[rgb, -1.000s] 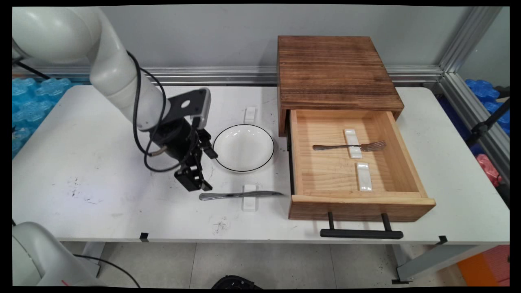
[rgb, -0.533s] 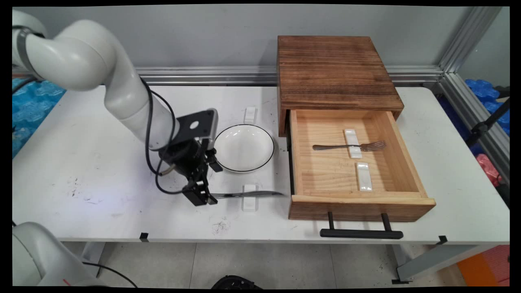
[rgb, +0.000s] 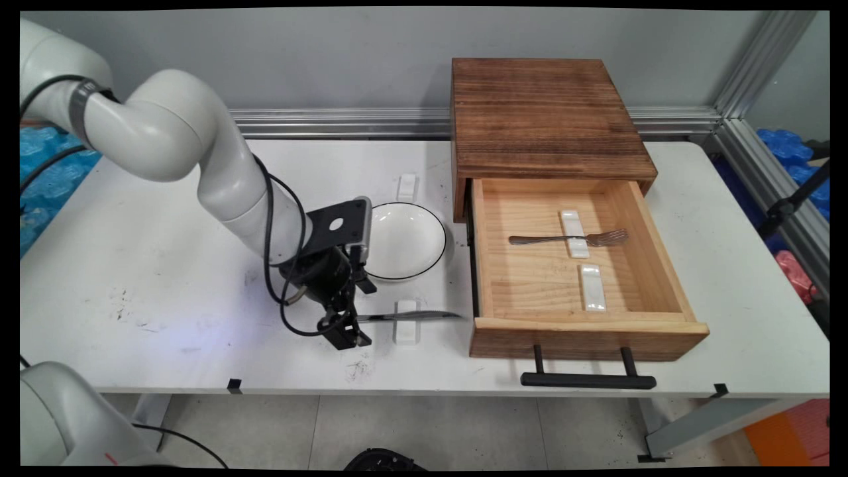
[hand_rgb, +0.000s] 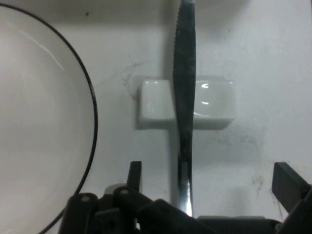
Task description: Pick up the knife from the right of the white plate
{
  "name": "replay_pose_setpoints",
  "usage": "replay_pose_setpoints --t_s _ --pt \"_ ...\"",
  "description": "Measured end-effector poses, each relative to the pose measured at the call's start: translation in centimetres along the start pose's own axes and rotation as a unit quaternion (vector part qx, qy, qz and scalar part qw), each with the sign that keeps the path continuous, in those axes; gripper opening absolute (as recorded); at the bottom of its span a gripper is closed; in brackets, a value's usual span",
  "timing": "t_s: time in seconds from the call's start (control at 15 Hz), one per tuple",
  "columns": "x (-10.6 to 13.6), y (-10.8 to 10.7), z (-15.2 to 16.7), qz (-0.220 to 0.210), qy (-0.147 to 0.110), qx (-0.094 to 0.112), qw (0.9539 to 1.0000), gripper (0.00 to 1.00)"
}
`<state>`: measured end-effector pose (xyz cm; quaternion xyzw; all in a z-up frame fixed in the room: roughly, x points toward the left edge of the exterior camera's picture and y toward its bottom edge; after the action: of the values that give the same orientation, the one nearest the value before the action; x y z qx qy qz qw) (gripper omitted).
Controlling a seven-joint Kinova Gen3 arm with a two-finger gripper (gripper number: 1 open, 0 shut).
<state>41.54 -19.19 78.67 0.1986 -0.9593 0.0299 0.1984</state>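
Note:
The steel knife should go across the bare white rest in the drawer [rgb: 593, 287], so my gripper should next grab it by its handle [rgb: 377, 318].
A steel knife [rgb: 414, 315] lies across a small white rest [rgb: 406, 329] on the table, in front of a white black-rimmed plate [rgb: 405, 240]. My gripper [rgb: 346, 326] is low over the knife's handle end and stands open. In the hand view the knife [hand_rgb: 184, 97] runs up the middle over the rest [hand_rgb: 214, 103], and its handle passes between my two fingers [hand_rgb: 288, 183], which stand well apart from it on either side. The plate [hand_rgb: 39, 122] fills the left of that view. The handle's tip is hidden by the gripper in the main view.
A dark wooden box [rgb: 543, 119] stands at the back right with its drawer [rgb: 583, 328] pulled out. Inside lie a fork [rgb: 530, 240] on a white rest [rgb: 574, 248] and a second rest [rgb: 593, 287]. Another rest [rgb: 407, 186] lies behind the plate.
The arm has swung right and toward the near side, bringing the gripper down from left of the plate to the knife's handle. Knife, plate and drawer have not moved.

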Motion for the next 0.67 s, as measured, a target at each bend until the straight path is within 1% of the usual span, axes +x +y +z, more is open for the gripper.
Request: replay_pose_setpoints --t_s 0.53,0.6,0.67 --pt "0.6 0.0 1.5 -0.009 0.003 0.007 0.9999 1.00" --pt "0.6 -0.1 1.6 -0.009 0.003 0.007 0.9999 0.00" --pt "0.7 -0.1 1.7 -0.009 0.003 0.008 0.9999 0.00"
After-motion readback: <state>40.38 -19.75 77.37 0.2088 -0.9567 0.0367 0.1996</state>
